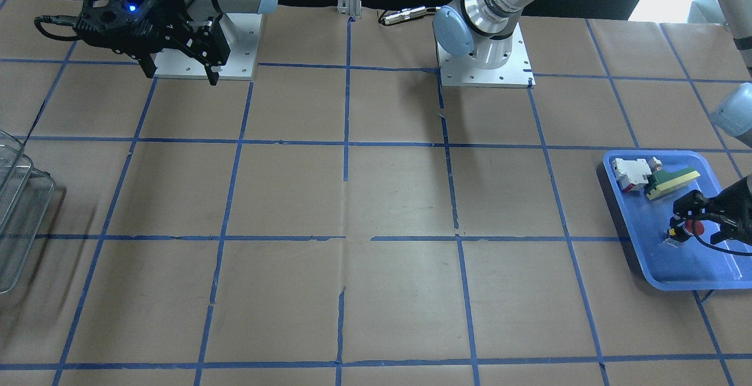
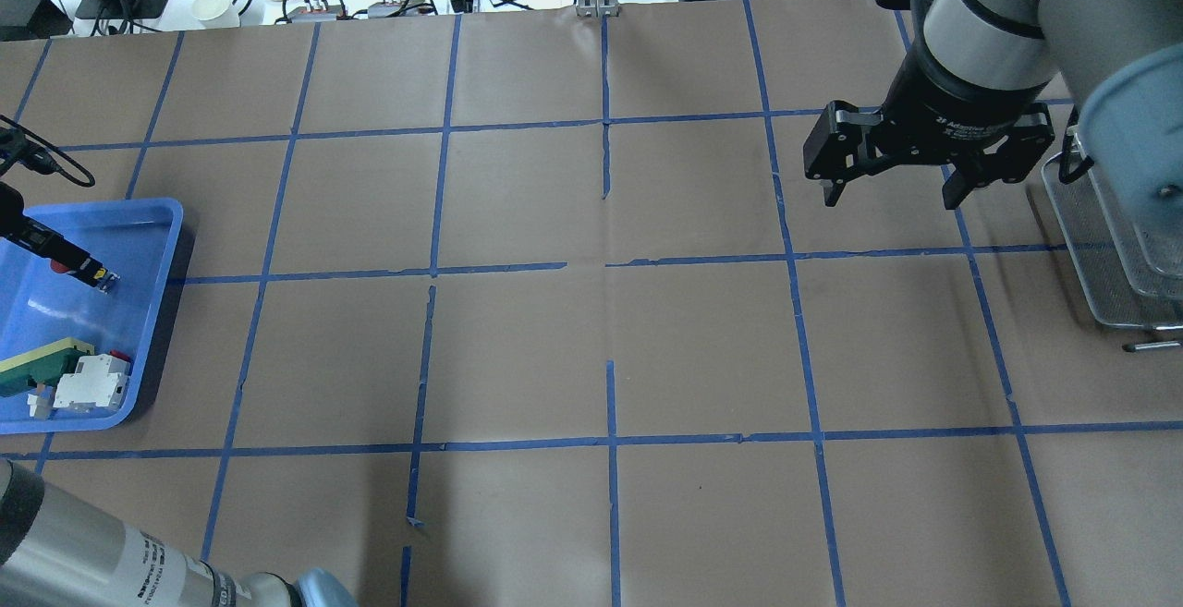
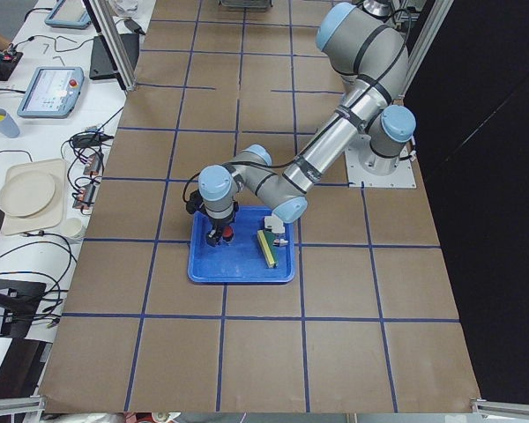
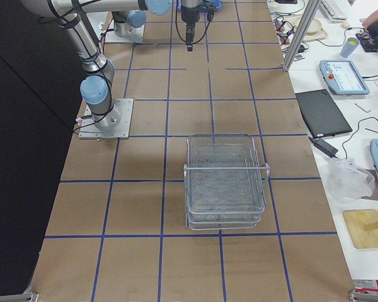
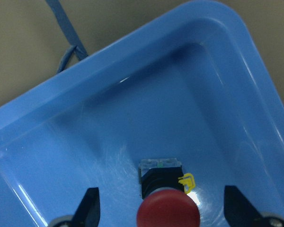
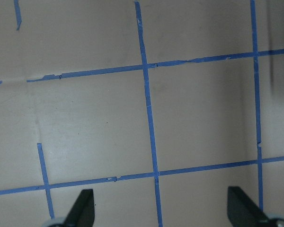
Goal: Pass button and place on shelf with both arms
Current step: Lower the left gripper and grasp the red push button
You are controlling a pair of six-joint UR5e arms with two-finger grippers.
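My left gripper grabs the button by its red cap next, to pass it across to my other arm.
The button, with a red cap, yellow ring and clear block, lies in the blue tray. It also shows in the front view and the overhead view. My left gripper is open, low in the tray, with one finger on each side of the button; I cannot tell whether they touch it. It is partly cut off in the front view. My right gripper is open and empty, held above the table beside the wire-mesh shelf. The shelf also shows in the right side view.
A white-and-red switch block and a green-and-yellow wedge block lie at the tray's robot-side end. The shelf sits well in from the table's edge, on my right. Brown paper with blue tape lines covers the table.
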